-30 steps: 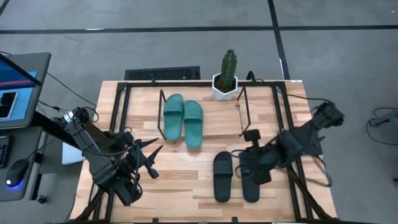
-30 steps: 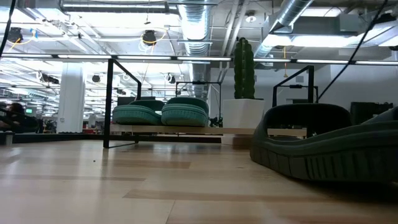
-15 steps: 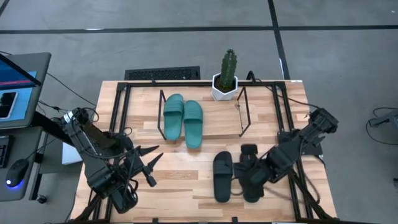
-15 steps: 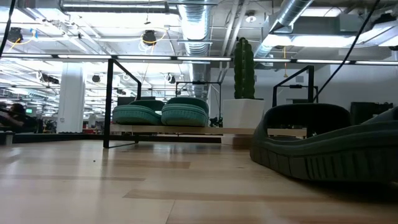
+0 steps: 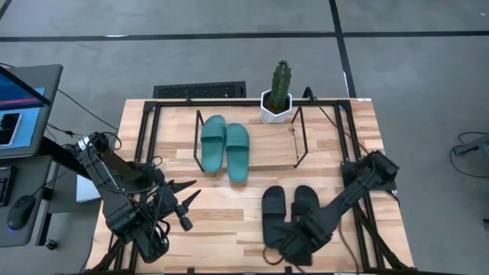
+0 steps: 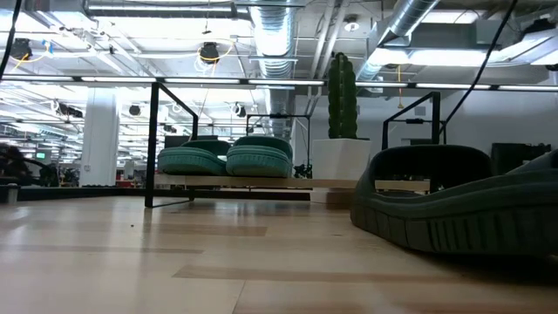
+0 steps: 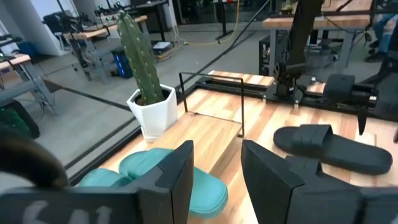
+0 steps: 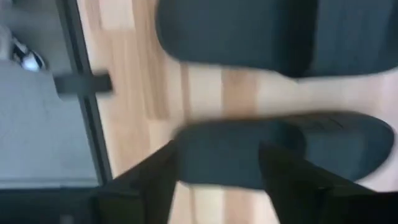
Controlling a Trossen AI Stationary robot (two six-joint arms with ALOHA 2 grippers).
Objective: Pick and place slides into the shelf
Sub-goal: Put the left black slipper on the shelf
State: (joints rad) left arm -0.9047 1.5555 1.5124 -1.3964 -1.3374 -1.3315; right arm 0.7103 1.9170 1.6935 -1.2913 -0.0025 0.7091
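The black slide needs to go beside the teal-green slides on the shelf, so my right gripper should next grab it by its heel end.
Two teal-green slides lie side by side on the left part of the shelf's board; in the low view they rest on it, soles down. Two black slides lie on the table in front of the shelf. My right gripper hangs over their near ends. In its wrist view it is open, with one black slide's end just beyond the fingers. My left gripper waits open at the table's near left.
A cactus in a white pot stands at the far edge, behind the shelf's right half. The shelf's thin black end-frames rise at both ends of the board. The black table frame runs along the edges.
My right gripper has gone toward the table's near edge, from above the right black slide's strap to the slides' near ends. Both black slides lie where they were.
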